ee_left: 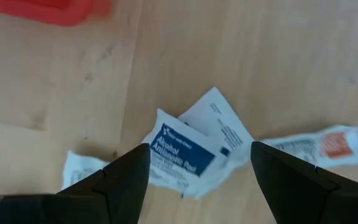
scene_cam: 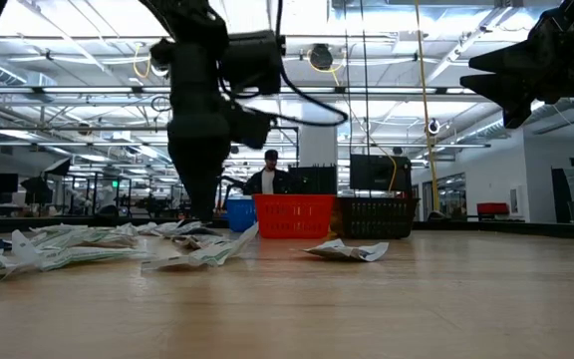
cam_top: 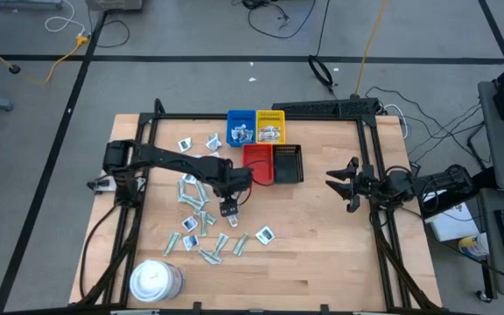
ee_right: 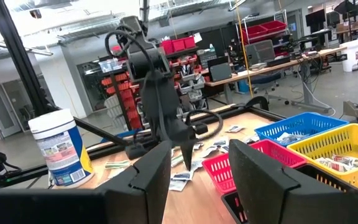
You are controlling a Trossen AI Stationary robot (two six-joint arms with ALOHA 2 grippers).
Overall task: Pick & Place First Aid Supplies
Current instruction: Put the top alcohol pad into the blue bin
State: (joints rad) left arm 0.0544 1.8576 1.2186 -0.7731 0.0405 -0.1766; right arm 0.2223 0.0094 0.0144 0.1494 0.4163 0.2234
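The left gripper grabs the alcohol prep packet by its blue-labeled side (ee_left: pixel 182 149) next, to sort the packet into the blue tray.
The first aid supplies (cam_top: pixel 201 220) lie flat and scattered on the wooden table, left of middle. They are small white squares with blue marks and narrow pale strips, and they show as a low heap in the low view (scene_cam: pixel 118 249). My left gripper (cam_top: pixel 228 208) points down over them, open. In its wrist view its fingers (ee_left: pixel 120 183) stand on either side of a white alcohol prep packet (ee_left: pixel 182 152) that lies on another white packet. My right gripper (cam_top: pixel 344 184) waits open above the table's right side, high in the low view (scene_cam: pixel 531 70).
Blue (cam_top: pixel 240 128) and yellow (cam_top: pixel 270 126) trays hold some packets at the far side. Red (cam_top: pixel 257 164) and black (cam_top: pixel 288 163) trays stand just right of the left gripper. A round white tub (cam_top: pixel 156 280) stands at the near left corner. An orange-marked packet (ee_left: pixel 328 143) lies close by.
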